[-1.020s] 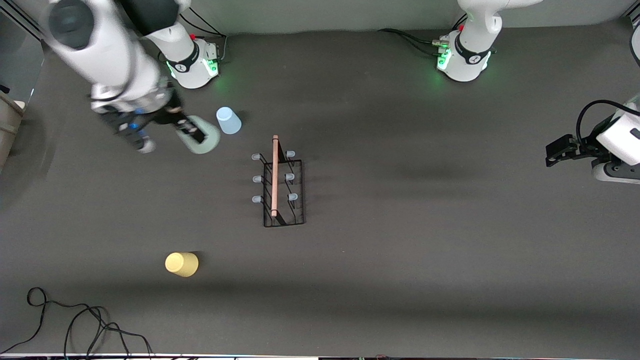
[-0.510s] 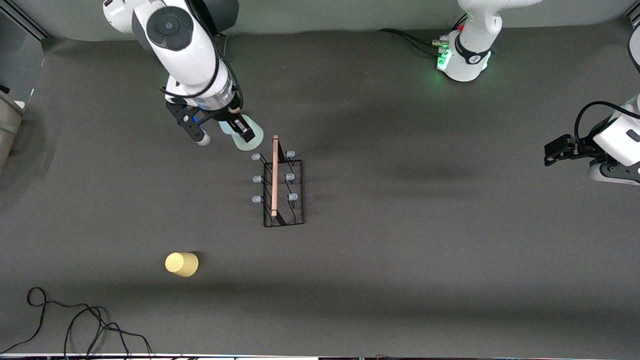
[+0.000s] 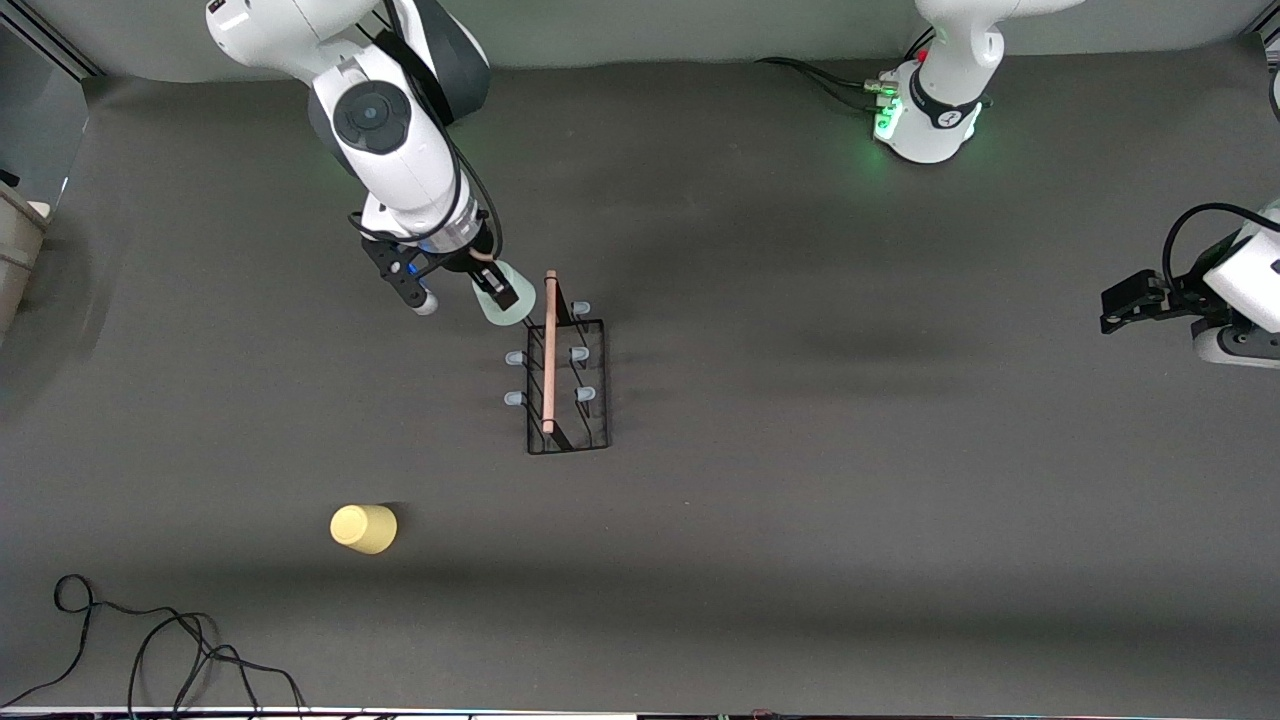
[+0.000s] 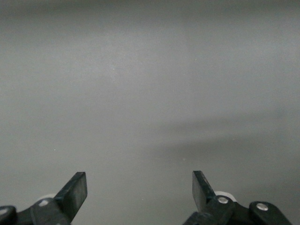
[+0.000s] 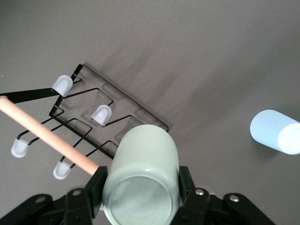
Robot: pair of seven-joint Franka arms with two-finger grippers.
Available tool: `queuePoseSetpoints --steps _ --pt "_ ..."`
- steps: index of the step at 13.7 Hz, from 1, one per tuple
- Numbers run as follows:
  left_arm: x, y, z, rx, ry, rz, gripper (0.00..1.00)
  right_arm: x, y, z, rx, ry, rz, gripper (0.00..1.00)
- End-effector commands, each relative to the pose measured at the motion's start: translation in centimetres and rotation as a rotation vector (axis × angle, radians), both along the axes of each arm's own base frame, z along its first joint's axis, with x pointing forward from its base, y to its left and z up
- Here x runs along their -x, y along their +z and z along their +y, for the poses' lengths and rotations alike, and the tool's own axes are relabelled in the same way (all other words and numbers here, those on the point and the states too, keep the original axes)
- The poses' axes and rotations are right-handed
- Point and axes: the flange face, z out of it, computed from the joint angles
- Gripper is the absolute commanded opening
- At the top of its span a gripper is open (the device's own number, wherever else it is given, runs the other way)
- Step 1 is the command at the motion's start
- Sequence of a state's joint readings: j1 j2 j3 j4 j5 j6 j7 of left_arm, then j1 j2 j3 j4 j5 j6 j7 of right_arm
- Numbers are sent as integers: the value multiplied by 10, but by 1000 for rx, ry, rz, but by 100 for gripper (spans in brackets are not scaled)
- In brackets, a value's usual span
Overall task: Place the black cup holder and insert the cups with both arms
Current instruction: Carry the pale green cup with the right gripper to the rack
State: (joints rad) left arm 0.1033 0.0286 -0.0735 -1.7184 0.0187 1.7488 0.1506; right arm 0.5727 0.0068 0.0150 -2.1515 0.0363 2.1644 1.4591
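I should keep the mint green cup in my right gripper for now and lower it about 9 cm before letting go: the cup is hanging above the black cup holder's near corner (image 3: 533,326) (image 5: 166,129).
The black cup holder (image 3: 590,425) stands mid-table with its wooden rod (image 3: 549,350) on top; the right wrist view shows it too (image 5: 117,96), with pale-tipped pegs (image 5: 101,114). My right gripper (image 3: 495,290) is shut on the mint green cup (image 3: 500,312), held tilted over the holder's end farthest from the front camera; in the right wrist view (image 5: 140,187) the cup (image 5: 145,150) sits between both fingers. The light blue cup (image 5: 275,132) stands on the table, hidden by the right arm in the front view. The yellow cup (image 3: 364,528) stands nearer the camera. My left gripper (image 3: 1115,305) waits open and empty (image 4: 139,180).
A black cable loop (image 3: 150,640) lies at the table's near corner at the right arm's end. Cables (image 3: 820,80) run by the left arm's base. A beige object (image 3: 15,250) sits past the table's edge at the right arm's end.
My right arm has swung the mint green cup from beside the light blue cup over to the holder's end. The left gripper has shifted only slightly.
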Motion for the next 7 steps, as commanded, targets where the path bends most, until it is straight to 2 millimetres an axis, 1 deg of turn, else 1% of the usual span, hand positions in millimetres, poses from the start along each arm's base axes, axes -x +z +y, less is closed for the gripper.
queuePoseSetpoints --steps 1,6,7 --pt "1 0 1 7 -14 -11 100 -3 -13 2 -9 -21 -17 7" --pt "1 -1 1 7 -13 -7 100 -11 -66 7 16 -19 16 7" --pt "1 0 1 7 -13 -9 100 -12 -74 8 18 -20 20 7"
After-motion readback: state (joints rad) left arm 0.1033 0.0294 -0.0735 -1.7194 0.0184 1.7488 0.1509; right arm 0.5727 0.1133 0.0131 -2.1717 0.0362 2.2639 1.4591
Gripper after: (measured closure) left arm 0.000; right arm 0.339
